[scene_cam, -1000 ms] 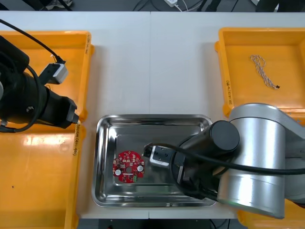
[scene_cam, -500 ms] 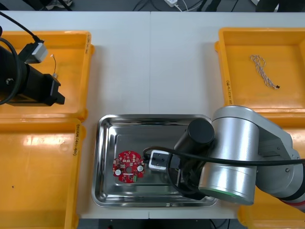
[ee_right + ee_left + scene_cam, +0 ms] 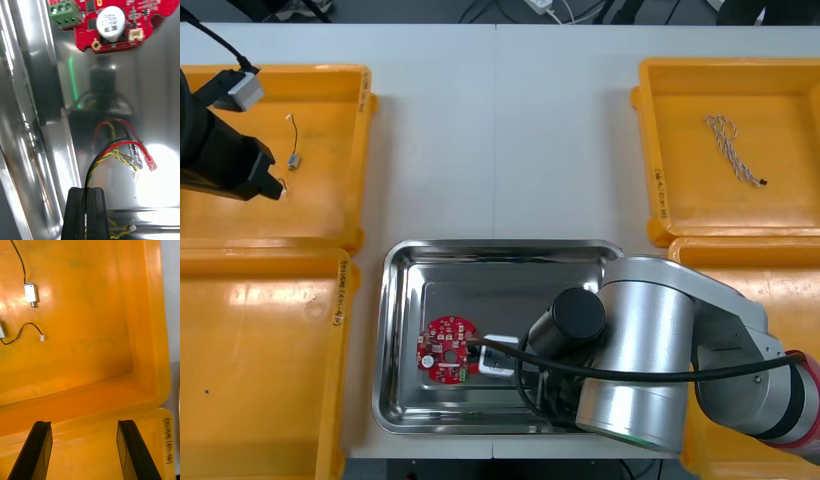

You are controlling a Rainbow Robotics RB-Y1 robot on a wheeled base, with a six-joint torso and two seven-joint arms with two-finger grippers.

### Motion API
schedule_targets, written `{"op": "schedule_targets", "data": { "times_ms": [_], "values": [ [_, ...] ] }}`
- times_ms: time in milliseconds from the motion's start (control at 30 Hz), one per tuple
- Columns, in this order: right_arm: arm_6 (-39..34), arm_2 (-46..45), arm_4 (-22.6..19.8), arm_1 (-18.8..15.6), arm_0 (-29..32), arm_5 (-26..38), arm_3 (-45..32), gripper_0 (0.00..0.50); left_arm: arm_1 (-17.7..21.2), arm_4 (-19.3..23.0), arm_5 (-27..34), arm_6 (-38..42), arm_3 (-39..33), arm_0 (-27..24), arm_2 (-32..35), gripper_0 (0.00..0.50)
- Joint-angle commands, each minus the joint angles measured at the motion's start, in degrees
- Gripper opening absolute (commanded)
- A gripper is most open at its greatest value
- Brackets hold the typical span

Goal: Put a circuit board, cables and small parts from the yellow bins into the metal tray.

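Note:
The thin black wire (image 3: 295, 133) is lying slack. The left gripper should next grab the small metal part by its flat-sided metal body (image 3: 294, 161), so that it can go into the tray.
A round red circuit board (image 3: 447, 350) lies left of centre in the metal tray (image 3: 500, 247). My right arm reaches low over the tray beside the board. In the right wrist view my right gripper (image 3: 87, 189) is shut on a red and yellow cable (image 3: 122, 148). The cable hangs just above the shiny tray floor (image 3: 161, 86), short of the board (image 3: 112, 22). My left gripper (image 3: 84, 423) is open over the near wall of the far left yellow bin (image 3: 330, 75). A small metal part (image 3: 30, 293) on a black wire lies beyond its fingers.
A twisted blue and white cable (image 3: 730, 145) lies in the far right yellow bin (image 3: 650, 130). A thin black cable (image 3: 22, 332) with a white plug rests near the small metal part (image 3: 295, 157). The near left bin (image 3: 330, 330) borders the tray.
My left arm has swung from the seam between the two left bins out over the far left bin. My right arm has moved left across the tray toward the board, carrying the cable.

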Motion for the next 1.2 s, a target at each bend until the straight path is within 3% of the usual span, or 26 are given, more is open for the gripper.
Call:
{"op": "schedule_targets", "data": {
  "times_ms": [33, 367, 1200],
  "values": [
    [0.69, 2.12, 1.48, 1.66, 1.76, -1.13, -0.58, 0.0, 2.64, -2.47, 0.43, -3.25, 2.48, -3.02, 2.39, 0.5],
    [0.34, 3.18, 4.73, 3.77, 3.08, -1.13, -0.58, 0.0, 2.56, -6.87, -0.32, -10.19, 9.52, -3.98, 2.47, 0.5],
    [0.42, 3.44, 7.01, 4.38, 3.69, -2.1, 2.06, 0.0, 2.47, -9.42, -24.66, -15.11, 25.77, -3.98, -0.95, 0.5]
  ]
}}
